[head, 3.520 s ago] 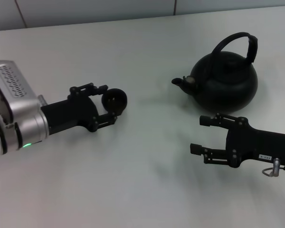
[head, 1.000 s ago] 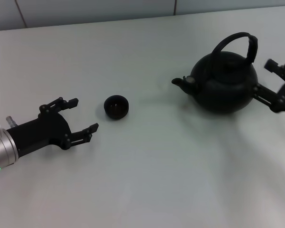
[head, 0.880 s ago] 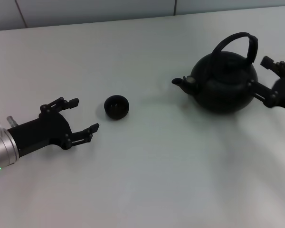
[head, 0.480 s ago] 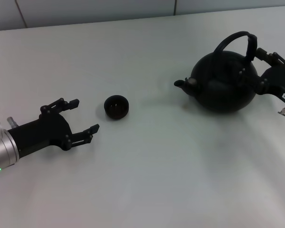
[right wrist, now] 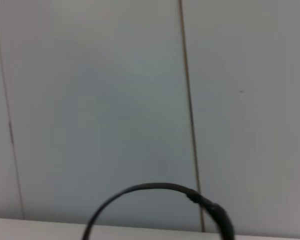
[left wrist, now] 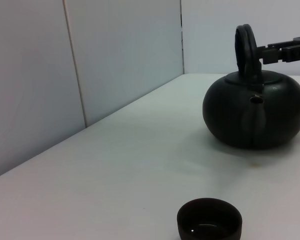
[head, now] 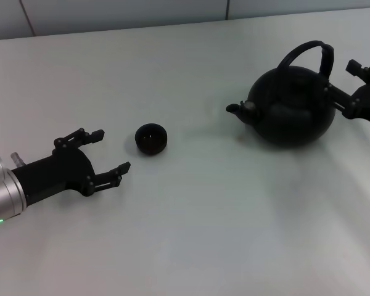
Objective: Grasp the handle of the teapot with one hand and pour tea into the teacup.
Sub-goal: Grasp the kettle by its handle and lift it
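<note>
My right gripper's upper finger end is short of the teapot's arched handle. My right gripper should move about 5 cm across toward the handle and about 1 cm down before it closes on it.
The black teapot (head: pixel 290 108) stands on the white table at the right, spout pointing left, with its arched handle (head: pixel 305 49) upright. The small black teacup (head: pixel 151 138) stands to the left of middle. My right gripper (head: pixel 342 79) is open at the teapot's right side, level with the handle's right base, and holds nothing. My left gripper (head: pixel 111 150) is open and empty, just left of the teacup and apart from it. The left wrist view shows the teacup (left wrist: pixel 209 221), the teapot (left wrist: pixel 255 115), its handle (left wrist: pixel 246 47) and a right-gripper finger (left wrist: pixel 285 50) beside it. The right wrist view shows only the handle's arc (right wrist: pixel 160 189).
The white table (head: pixel 203 234) stretches wide around both things. A pale panelled wall (head: pixel 111 12) runs along its far edge, close behind the teapot.
The left gripper has let go of the teacup and drawn back left. The right gripper moved from in front of the teapot round to its right side, level with the handle's right base. The teapot shifted slightly.
</note>
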Robot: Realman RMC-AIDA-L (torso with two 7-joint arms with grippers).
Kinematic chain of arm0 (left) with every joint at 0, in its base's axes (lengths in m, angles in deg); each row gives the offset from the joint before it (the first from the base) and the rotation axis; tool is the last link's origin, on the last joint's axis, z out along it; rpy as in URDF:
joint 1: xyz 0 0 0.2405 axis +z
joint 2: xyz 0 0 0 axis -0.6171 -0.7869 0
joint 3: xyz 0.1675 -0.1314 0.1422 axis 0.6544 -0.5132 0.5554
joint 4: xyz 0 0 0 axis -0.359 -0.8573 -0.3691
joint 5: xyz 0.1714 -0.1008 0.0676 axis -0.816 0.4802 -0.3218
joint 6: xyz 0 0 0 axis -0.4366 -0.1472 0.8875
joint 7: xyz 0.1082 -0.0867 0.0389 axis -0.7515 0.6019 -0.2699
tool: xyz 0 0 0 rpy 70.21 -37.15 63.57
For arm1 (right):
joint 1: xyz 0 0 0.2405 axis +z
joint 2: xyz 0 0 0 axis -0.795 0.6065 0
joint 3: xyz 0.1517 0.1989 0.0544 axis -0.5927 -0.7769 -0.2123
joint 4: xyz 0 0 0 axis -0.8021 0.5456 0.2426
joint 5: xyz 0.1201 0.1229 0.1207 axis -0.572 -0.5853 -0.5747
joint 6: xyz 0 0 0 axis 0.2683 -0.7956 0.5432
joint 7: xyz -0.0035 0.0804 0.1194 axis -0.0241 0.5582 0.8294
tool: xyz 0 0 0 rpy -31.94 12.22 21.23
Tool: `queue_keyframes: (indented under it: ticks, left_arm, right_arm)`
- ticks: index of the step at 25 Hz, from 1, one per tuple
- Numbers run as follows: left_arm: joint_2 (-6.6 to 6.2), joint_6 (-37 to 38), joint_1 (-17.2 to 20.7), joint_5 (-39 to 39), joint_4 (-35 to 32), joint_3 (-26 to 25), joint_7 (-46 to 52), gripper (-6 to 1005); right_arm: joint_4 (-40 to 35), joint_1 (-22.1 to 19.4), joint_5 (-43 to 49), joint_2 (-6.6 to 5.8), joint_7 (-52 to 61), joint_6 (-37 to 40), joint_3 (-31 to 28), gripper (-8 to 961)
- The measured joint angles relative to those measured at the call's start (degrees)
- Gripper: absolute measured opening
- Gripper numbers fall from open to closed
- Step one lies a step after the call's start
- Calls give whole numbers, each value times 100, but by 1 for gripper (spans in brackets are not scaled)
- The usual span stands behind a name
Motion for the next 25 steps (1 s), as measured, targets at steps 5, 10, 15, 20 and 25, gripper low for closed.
queue_keyframes:
  ticks: [5,10,15,20,25]
  left_arm:
    - [3,13,-13,0,1,7,0,860]
    - [4,34,-25,1,1,17,7,860]
    - [12,35,-24,1,1,52,9,860]
    - [13,35,-24,1,1,98,16,859]
    - [13,34,-22,1,1,121,17,859]
  right_arm:
    - [-54,133,-17,-3,0,-259,-4,813]
    - [-42,295,-19,-3,-94,-451,-7,809]
    - [25,449,-33,3,-239,-652,-7,806]
    - [124,487,-325,9,-434,-681,4,803]
    - [173,495,-397,11,-545,-685,47,773]
